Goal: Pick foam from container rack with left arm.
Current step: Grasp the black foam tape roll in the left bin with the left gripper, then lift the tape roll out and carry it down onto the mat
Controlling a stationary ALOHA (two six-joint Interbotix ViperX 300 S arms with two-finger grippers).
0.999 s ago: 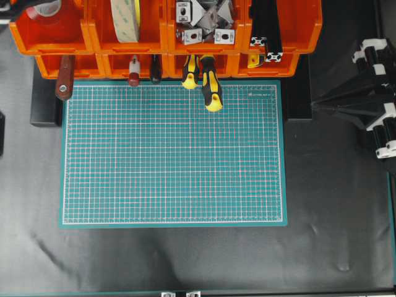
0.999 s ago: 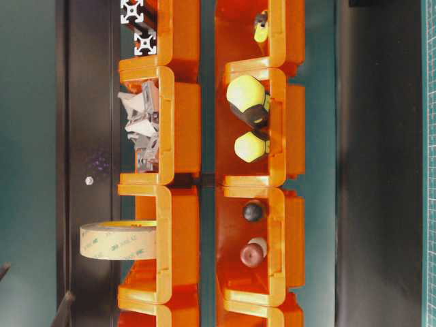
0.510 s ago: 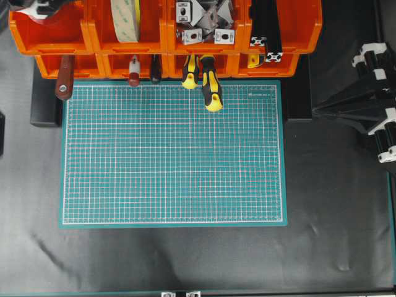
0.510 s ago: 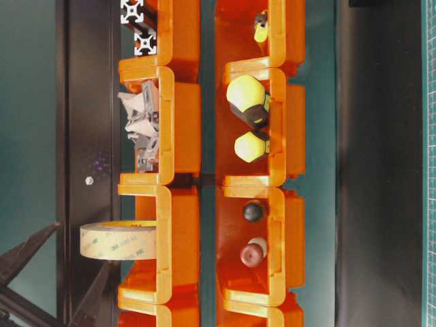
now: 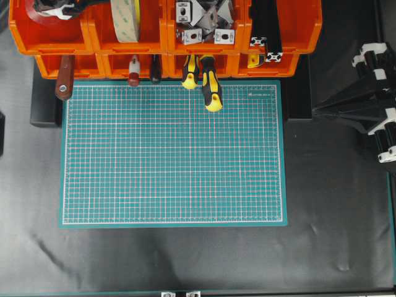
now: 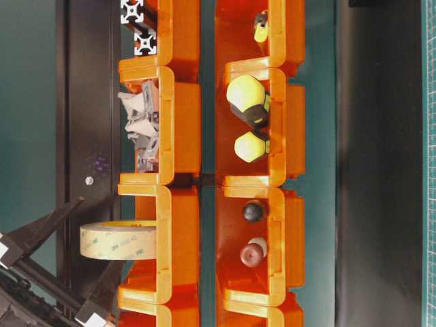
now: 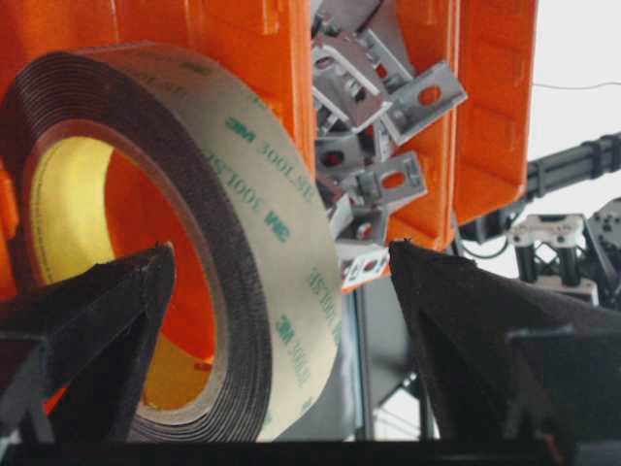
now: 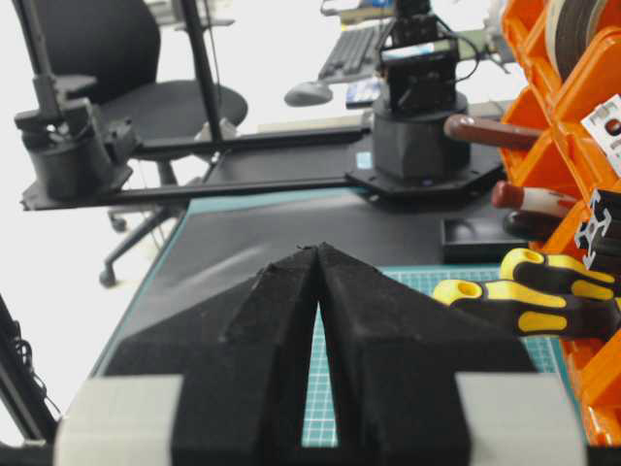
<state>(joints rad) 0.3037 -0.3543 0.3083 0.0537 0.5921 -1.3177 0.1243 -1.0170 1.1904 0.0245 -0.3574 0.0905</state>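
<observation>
The foam's side point(image 7: 254, 282) is between my left gripper's fingers in the left wrist view, with one finger over the foam's yellow-rimmed hole, so my left gripper should close on it now.
The roll of tape point(image 5: 125, 18) stands on edge in the second bin of the upper row of the orange container rack point(image 5: 99, 38). It also shows in the table-level view point(image 6: 119, 240) and the left wrist view point(image 7: 209, 243). My left gripper point(image 7: 281, 250) is open and straddles the roll's wall: one finger point(image 7: 107, 311) is at the yellow-rimmed hole, the other point(image 7: 466, 330) is past the beige band. Neither finger visibly touches the roll. In the overhead view the left gripper point(image 5: 93, 5) is at the top left, above the bins. My right gripper point(image 8: 318, 249) is shut and empty, at the right of the table point(image 5: 322, 110).
A green cutting mat point(image 5: 173, 154) lies in the middle. Yellow-black screwdrivers point(image 5: 210, 86) and a brown-handled tool point(image 5: 64, 80) stick out of the lower bins. Metal brackets point(image 5: 204, 21) and black extrusions point(image 5: 266, 28) fill the bins to the right of the tape.
My left gripper has come in from the left edge, open, and now stands around the tape roll's wall. My right arm shifted slightly early on, then stayed still.
</observation>
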